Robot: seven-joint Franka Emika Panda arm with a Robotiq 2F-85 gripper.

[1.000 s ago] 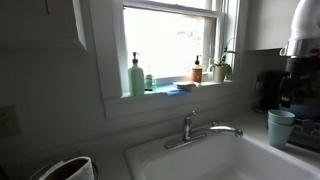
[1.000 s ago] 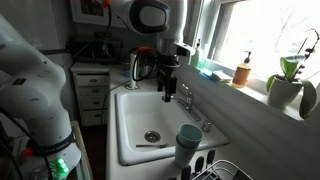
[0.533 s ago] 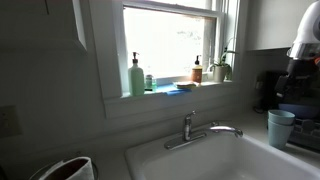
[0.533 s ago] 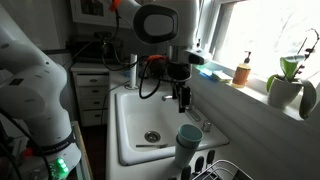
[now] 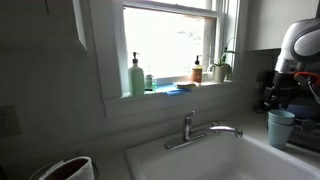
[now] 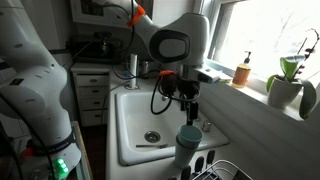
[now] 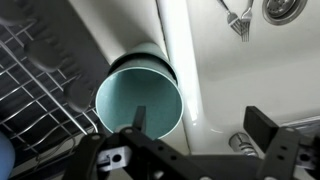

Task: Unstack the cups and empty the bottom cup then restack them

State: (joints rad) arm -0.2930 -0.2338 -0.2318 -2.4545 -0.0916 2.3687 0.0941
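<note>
My gripper should next pinch the top cup by its rim to unstack the cups, with one finger inside the cup and one over the basin.
The pale blue cups stand stacked as one tumbler on the sink's edge, seen in both exterior views [image 5: 280,128] [image 6: 188,146]. In the wrist view the cup [image 7: 140,98] shows from above, its teal inside in view; I cannot tell whether anything is in it. My gripper [image 6: 192,112] hangs just above and slightly beyond the cup, over the sink rim. Its fingers [image 7: 198,130] are open and empty; one finger is over the cup's rim, the other over the basin.
A white sink [image 6: 140,110] with a drain [image 6: 151,136] and a faucet [image 5: 205,128]. A wire dish rack [image 7: 35,80] lies beside the cup. A pale green pump bottle [image 5: 136,77] and other bottles stand on the window sill. A coffee machine [image 5: 270,90] is behind the cup.
My arm has swung along the sink toward the cup and lowered; the gripper now hangs right over it. The cup has not moved.
</note>
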